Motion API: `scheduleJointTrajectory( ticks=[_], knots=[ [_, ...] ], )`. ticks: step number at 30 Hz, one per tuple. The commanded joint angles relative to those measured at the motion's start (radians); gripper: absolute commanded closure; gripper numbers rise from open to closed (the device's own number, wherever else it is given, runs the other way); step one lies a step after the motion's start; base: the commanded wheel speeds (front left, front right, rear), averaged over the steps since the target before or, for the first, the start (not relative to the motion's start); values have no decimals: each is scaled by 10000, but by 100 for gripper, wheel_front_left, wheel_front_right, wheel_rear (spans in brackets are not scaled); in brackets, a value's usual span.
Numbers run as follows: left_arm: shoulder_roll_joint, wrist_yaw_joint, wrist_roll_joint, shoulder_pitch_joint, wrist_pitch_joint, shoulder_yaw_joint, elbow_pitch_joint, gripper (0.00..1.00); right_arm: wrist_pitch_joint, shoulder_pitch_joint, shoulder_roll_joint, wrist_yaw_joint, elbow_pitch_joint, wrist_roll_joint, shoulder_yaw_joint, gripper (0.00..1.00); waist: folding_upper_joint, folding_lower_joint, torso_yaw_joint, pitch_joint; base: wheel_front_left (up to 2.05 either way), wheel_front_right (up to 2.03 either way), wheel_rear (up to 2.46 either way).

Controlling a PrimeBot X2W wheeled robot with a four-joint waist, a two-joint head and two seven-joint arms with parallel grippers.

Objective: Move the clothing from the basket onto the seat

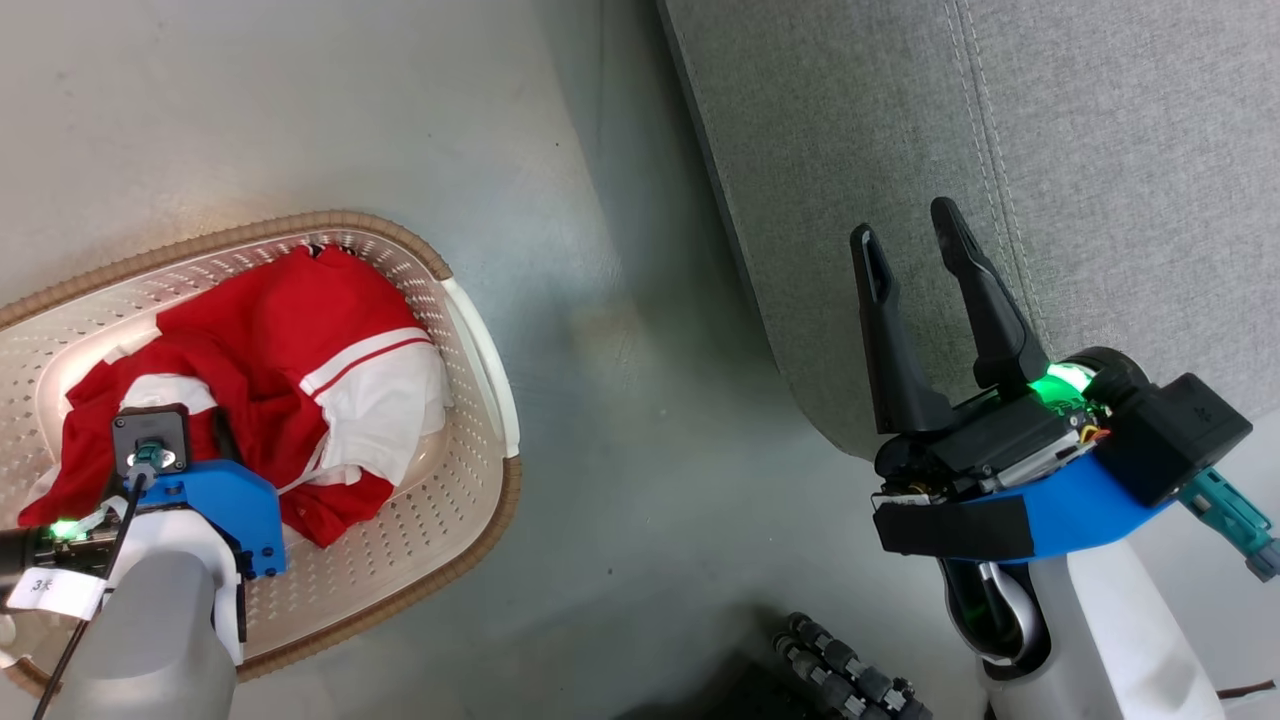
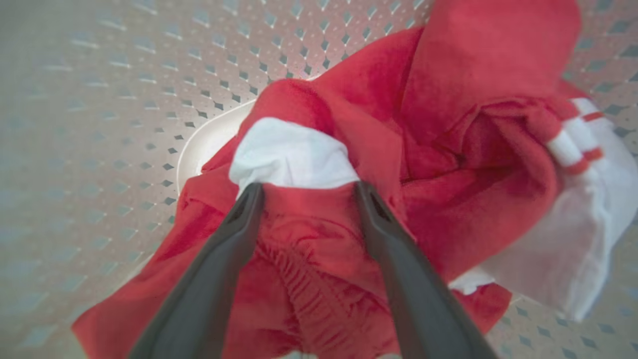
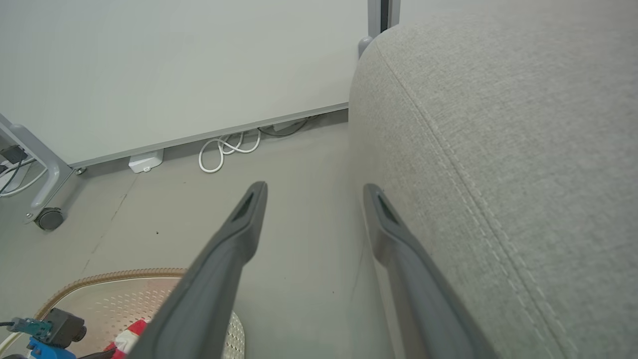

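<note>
Next, my left gripper grabs the clothing by the bunched red fold (image 2: pixel 311 209) below its white patch, since that fold stands up while the rest lies slack.
The cream basket (image 1: pixel 482 400) with a brown rim stands on the floor at the left, and the red and white clothing (image 1: pixel 300 340) is piled inside it. My left wrist (image 1: pixel 205 500) reaches down into the pile and hides the fingers. In the left wrist view, my left gripper (image 2: pixel 306 192) is open. Its tips press into the red clothing (image 2: pixel 448 75) just below a white patch, with a fold of fabric between them, and the basket wall (image 2: pixel 99 99) lies behind. My right gripper (image 1: pixel 905 222) is open and empty above the left edge of the grey seat (image 1: pixel 1050 120).
Bare grey floor (image 1: pixel 640 400) separates the basket from the seat (image 3: pixel 498 149). A coiled white cable (image 3: pixel 227 149), a small white box (image 3: pixel 145 162) and a caster wheel (image 3: pixel 49 218) lie along the far wall. Black corrugated hoses (image 1: pixel 850 670) sit near my base.
</note>
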Motion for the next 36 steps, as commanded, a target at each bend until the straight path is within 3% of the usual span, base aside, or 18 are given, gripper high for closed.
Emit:
scheduleJointTrajectory(
  ticks=[1, 7, 13, 29, 31, 33, 34, 36],
  knots=[
    [73, 88, -54, -205, 77, -8, 50, 0, -41, -178, -15, 7, -44, 58, 27, 0, 0, 0, -21, 52, 0, 0, 0],
    [168, 560, 56, -293, 16, -101, -34, 0, -41, -221, -15, 7, -23, 90, 25, 0, 0, 0, -1, 202, 0, 0, 0],
    [185, 722, -133, -196, 222, 19, 22, 0, -41, -241, -15, 7, -4, 177, 128, 0, 0, 0, -28, 289, 0, 0, 0],
    [265, 454, -344, -271, 1128, -215, 54, 0, -41, -292, -15, 7, 32, 285, 165, 0, 0, 0, -99, 402, 0, 0, 0],
    [284, 442, -376, -280, 1166, -223, 49, 18, -41, -296, -15, 7, 31, 290, 179, 0, 0, 0, -96, 401, 0, 0, 0],
    [300, 431, -426, -287, 1222, -223, 52, 55, -41, -308, -15, 7, 25, 296, 190, 0, 0, 0, -91, 398, 0, 0, 0],
    [307, 432, -440, -293, 1243, -224, 54, 60, -41, -312, -15, 7, 22, 297, 192, 0, 0, 0, -88, 396, 0, 0, 0],
    [329, 411, -489, -307, 1262, -224, 49, 100, -41, -316, -15, 7, 16, 305, 189, 0, 0, 0, -84, 393, 0, 0, 0]
  ],
)
